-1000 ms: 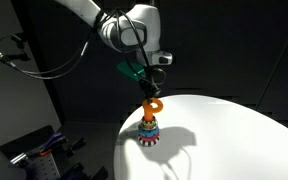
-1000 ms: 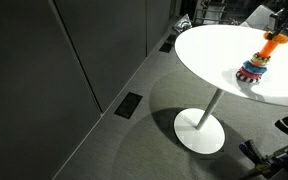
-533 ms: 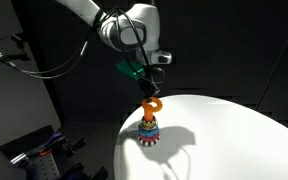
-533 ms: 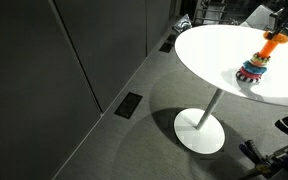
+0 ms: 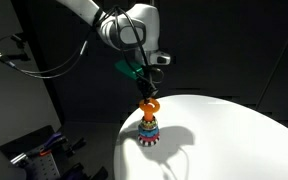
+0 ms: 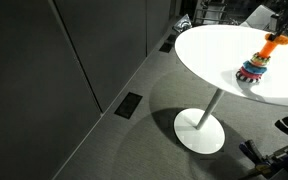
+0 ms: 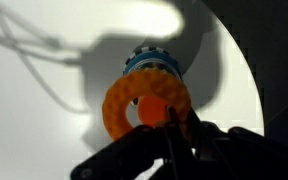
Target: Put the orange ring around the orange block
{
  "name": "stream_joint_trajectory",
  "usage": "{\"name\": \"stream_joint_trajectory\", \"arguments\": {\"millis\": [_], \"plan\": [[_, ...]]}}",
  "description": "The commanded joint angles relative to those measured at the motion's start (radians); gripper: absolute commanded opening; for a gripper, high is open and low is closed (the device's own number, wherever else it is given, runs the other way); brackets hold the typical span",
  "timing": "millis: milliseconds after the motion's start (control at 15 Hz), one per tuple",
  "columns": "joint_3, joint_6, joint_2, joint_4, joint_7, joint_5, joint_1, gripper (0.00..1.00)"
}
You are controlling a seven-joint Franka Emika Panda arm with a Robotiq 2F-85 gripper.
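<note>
The orange peg shows through the orange ring's hole and the ring would land on the toy (image 5: pixel 148 128), so it is time for my gripper to open now.
My gripper (image 5: pixel 149 93) is shut on the orange ring (image 5: pixel 151 103) and holds it roughly flat just above the ring-stack toy (image 5: pixel 148 128) on the white round table (image 5: pixel 224 140). In the wrist view the orange ring (image 7: pixel 134 100) hangs from my dark fingers (image 7: pixel 174 130), and the orange peg (image 7: pixel 154 108) shows through its hole, with the toy's blue ring (image 7: pixel 149 62) behind. In an exterior view the ring (image 6: pixel 273 41) sits right over the toy (image 6: pixel 252 69). Whether ring and peg touch is unclear.
The table stands on a single pedestal foot (image 6: pixel 200 130) over grey floor. Dark wall panels (image 6: pixel 64 60) lie to one side. Cables and equipment (image 5: pixel 34 150) sit beside the table's near edge.
</note>
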Motion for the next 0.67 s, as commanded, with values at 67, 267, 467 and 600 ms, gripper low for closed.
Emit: {"name": "stream_joint_trajectory", "arguments": {"millis": [67, 267, 467, 600], "plan": [[-0.002, -0.03, -0.014, 0.003, -0.002, 0.004, 0.005, 0.06], [-0.002, -0.03, -0.013, 0.004, 0.001, 0.001, 0.005, 0.39], [-0.002, -0.03, -0.014, 0.004, 0.001, 0.0, 0.005, 0.62], [-0.003, -0.03, -0.014, 0.004, 0.001, -0.001, 0.005, 0.78]]}}
